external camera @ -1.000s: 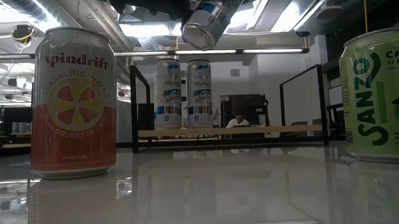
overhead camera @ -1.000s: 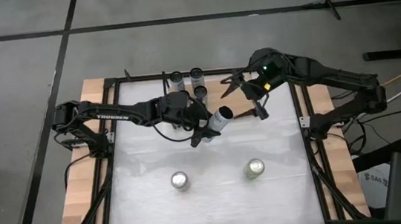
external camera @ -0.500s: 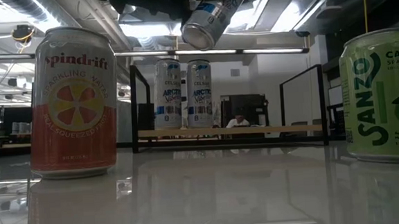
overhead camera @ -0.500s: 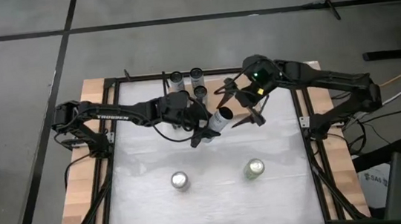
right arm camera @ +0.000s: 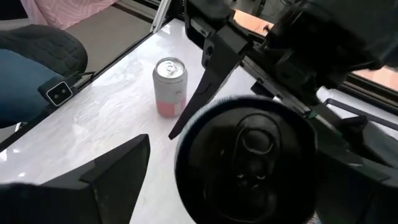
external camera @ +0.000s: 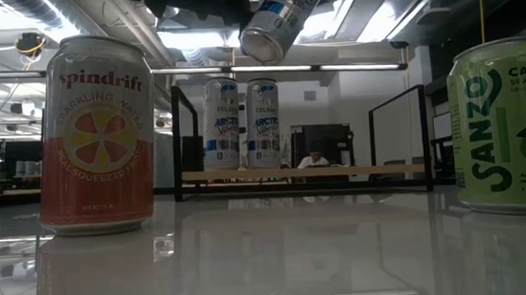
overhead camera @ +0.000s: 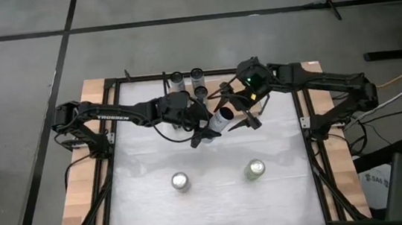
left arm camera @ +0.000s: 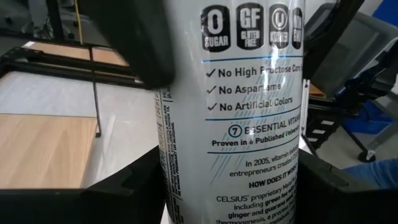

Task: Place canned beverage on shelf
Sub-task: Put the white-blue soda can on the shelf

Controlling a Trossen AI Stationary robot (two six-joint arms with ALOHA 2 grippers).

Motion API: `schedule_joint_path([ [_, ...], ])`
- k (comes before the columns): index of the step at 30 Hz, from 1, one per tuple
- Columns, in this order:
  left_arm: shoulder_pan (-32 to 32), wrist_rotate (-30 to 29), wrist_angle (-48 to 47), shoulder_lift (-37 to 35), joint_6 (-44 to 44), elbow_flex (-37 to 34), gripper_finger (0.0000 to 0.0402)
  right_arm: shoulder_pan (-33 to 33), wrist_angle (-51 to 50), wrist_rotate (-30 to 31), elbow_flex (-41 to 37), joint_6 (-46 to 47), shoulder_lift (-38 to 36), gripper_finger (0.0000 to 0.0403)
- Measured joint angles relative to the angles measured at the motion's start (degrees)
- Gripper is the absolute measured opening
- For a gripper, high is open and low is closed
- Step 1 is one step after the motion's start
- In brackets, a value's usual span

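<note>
I need to grab the slim white can by its top end (overhead camera: 225,114) with my right gripper next. The can's bottom end then stays free to stand on the shelf.
A slim white can (overhead camera: 222,117) hangs tilted above the table's middle, shut in my left gripper (overhead camera: 207,131). In the low view its lower end (external camera: 261,42) faces the near edge. My right gripper (overhead camera: 237,115) is open. Its fingers (right arm camera: 118,168) stand on either side of the can's top end (right arm camera: 249,155), with a gap showing on one side. The shelf (external camera: 301,173) is at the far edge, with white cans (external camera: 243,123) upright on its board. My left gripper pinches the can's side wall (left arm camera: 186,186) between its two fingers (left arm camera: 124,186), toward the can's lower end. The fingers come from the table's left, about level. The can is lifted clear of the table and tilted, its top end up and toward my right gripper.
An orange-and-white can (overhead camera: 180,180) and a green can (overhead camera: 255,170) stand upright near the front of the white tabletop (overhead camera: 218,200). Black frame rails (overhead camera: 114,136) run along the table's sides. Open tabletop lies between the front cans and the shelf.
My right gripper has moved down and toward the table's left and near side, toward the held can. Its open fingers now stand around the can's top end. My left gripper and the can have kept still.
</note>
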Motion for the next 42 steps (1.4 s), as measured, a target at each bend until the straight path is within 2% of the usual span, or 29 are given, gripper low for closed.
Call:
schedule_joint_path([
  [8, 0.2, 4.3, -0.2, 0.0, 0.0, 0.0, 0.0238, 0.8, 0.3, -0.3, 0.0, -0.8, 0.0, 0.0372],
  [15, 0.1, 7.0, -0.2, 0.0, -1.1, 0.0, 0.0238, 4.2, 1.7, 0.7, 0.0, -1.9, 0.0, 0.0372],
  [21, 0.1, 10.8, -0.2, 0.0, -1.9, 0.0, 0.0238, 7.0, 2.3, 6.4, 0.0, -2.0, 0.0, 0.0372],
  [29, 0.1, 12.1, -0.2, 0.0, -2.0, 0.0, 0.0238, 8.6, 2.3, 8.1, 0.0, -2.0, 0.0, 0.037],
  [33, 0.1, 12.1, -0.2, 0.0, -2.0, 0.0, 0.0238, 8.6, 2.4, 8.2, 0.0, -1.9, 0.0, 0.0347],
  [42, 0.1, 12.2, -0.5, 0.1, -1.4, 0.0, 0.0239, 8.5, 3.0, 10.2, 0.0, -1.9, 0.2, 0.0262],
])
